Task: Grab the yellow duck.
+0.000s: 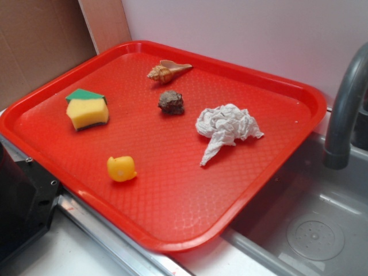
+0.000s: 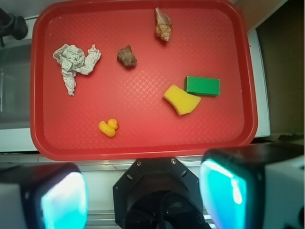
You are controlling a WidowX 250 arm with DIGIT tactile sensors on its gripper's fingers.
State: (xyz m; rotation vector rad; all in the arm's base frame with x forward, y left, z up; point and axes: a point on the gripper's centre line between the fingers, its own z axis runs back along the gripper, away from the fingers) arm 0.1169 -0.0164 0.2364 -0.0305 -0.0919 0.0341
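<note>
The yellow duck should come off the red tray (image 1: 172, 195), so I should next grab the duck by its rounded body (image 1: 121, 169) with my gripper.
The yellow duck (image 1: 121, 168) (image 2: 108, 127) is a small glossy yellow-orange toy. It sits on the red tray (image 1: 172, 195) (image 2: 143, 107), close to the tray's edge on the robot's side. In the wrist view my gripper (image 2: 143, 195) hangs high up, back from that edge and over the black robot base (image 2: 159, 191). Its two fingers (image 2: 62, 200) with cyan pads stand wide apart with nothing between them. The duck lies well ahead of the fingers, slightly left of centre. The exterior view does not show the gripper.
Also on the tray: a yellow sponge, a green block (image 1: 87, 109) (image 2: 181, 99), a sea shell (image 1: 167, 71) (image 2: 163, 25), a brown lump (image 1: 171, 102) (image 2: 127, 56) and crumpled paper (image 1: 225, 129) (image 2: 74, 61). A grey faucet (image 1: 345, 109) and sink (image 1: 310, 224) flank the tray.
</note>
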